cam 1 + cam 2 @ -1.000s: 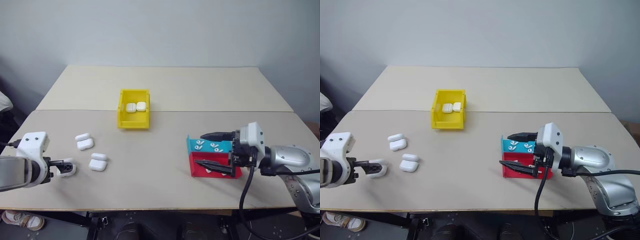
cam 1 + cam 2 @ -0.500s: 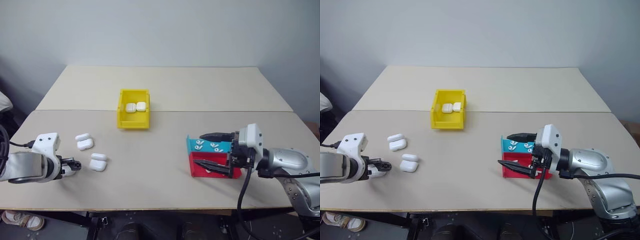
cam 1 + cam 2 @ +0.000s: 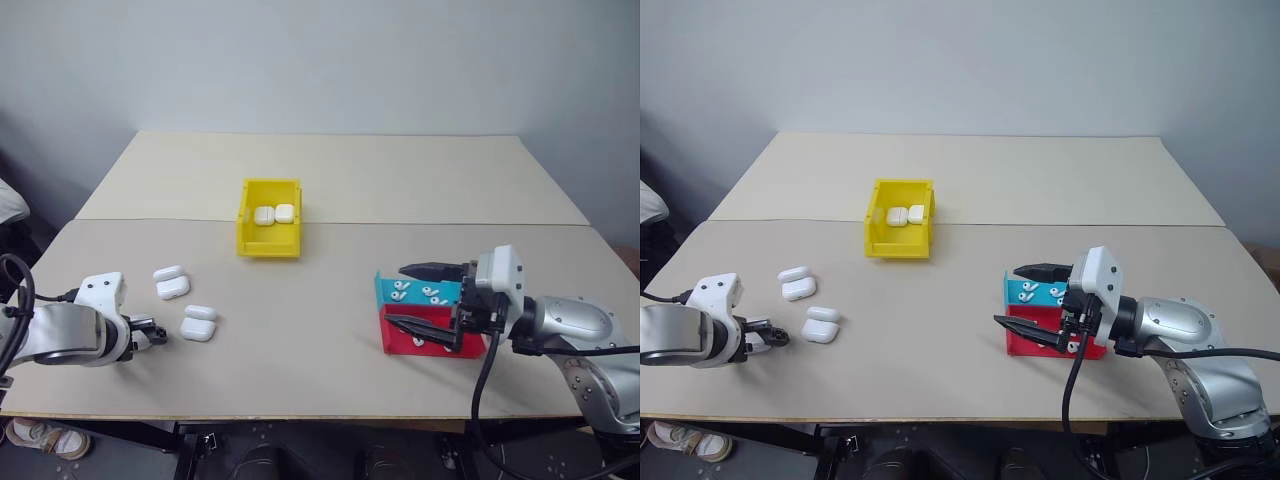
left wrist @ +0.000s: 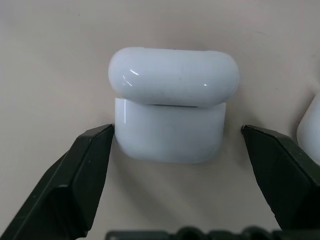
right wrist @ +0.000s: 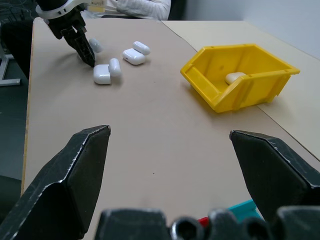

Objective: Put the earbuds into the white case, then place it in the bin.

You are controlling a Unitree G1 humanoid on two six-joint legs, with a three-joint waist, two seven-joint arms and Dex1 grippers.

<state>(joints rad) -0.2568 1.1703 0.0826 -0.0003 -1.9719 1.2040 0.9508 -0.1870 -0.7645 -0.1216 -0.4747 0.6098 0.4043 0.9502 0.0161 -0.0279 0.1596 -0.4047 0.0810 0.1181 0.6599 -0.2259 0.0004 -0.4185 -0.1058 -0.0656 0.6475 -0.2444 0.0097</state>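
Observation:
My left gripper should close on the case now, because my fingers are beside the lower body of the white case [image 4: 169,131] in the left wrist view.
A white case [image 4: 172,107] with its lid raised stands on the table between the fingers of my open left gripper [image 4: 176,130], at the table's front left [image 3: 150,333]. Whether the fingers touch it I cannot tell. Two more white cases [image 3: 171,283] [image 3: 199,323] lie just to its right, lids raised. The yellow bin [image 3: 268,245] stands mid-table with two closed cases [image 3: 274,214] inside. Earbuds [image 3: 400,290] lie in the cyan and red trays [image 3: 382,290] at the right. My right gripper [image 3: 415,298] hangs open and level over those trays [image 3: 400,345].
The tan table [image 3: 330,180] has a seam across its middle, running under the bin. Bare tabletop lies between the cases and the trays. The red tray stands right in front of the cyan one, near the front edge.
My left arm has sunk toward the table and shifted slightly right, bringing its open fingers down around the leftmost case. The right arm has kept still.

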